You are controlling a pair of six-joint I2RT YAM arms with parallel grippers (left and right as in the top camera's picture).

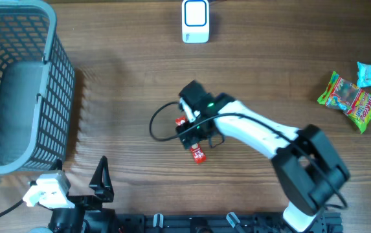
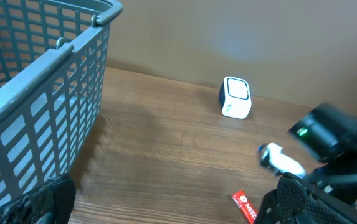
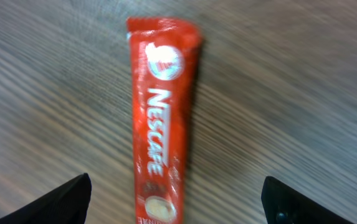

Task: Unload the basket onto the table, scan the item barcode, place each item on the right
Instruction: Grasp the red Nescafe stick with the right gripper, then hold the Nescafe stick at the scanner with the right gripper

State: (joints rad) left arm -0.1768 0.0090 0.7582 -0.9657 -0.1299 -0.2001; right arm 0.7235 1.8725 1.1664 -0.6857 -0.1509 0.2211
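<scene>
I should next grip the Nescafe sachet by its long edges with my right gripper, its printed side facing that gripper. The sachet's bottom then stays free for scanning.
The item is a red Nescafe stick sachet [image 3: 162, 118] lying flat on the wooden table, printed side up, with no barcode showing. My right gripper [image 3: 178, 205] hovers right over it, open, with one fingertip on each side and neither touching it. From overhead the sachet [image 1: 198, 154] sticks out from under the right gripper [image 1: 190, 137] near the table's middle. The white scanner [image 1: 195, 21] stands at the far edge. My left gripper [image 1: 101, 181] stands open and empty at the near left; its view shows the sachet [image 2: 245, 207] and the scanner [image 2: 235, 98].
A grey plastic basket [image 1: 56, 97] fills the far left and looms beside the left gripper [image 2: 172, 208] as a wall [image 2: 41, 99]. Two snack packets [image 1: 350, 97] lie at the far right. The right arm [image 1: 269, 133] crosses the table from the near right.
</scene>
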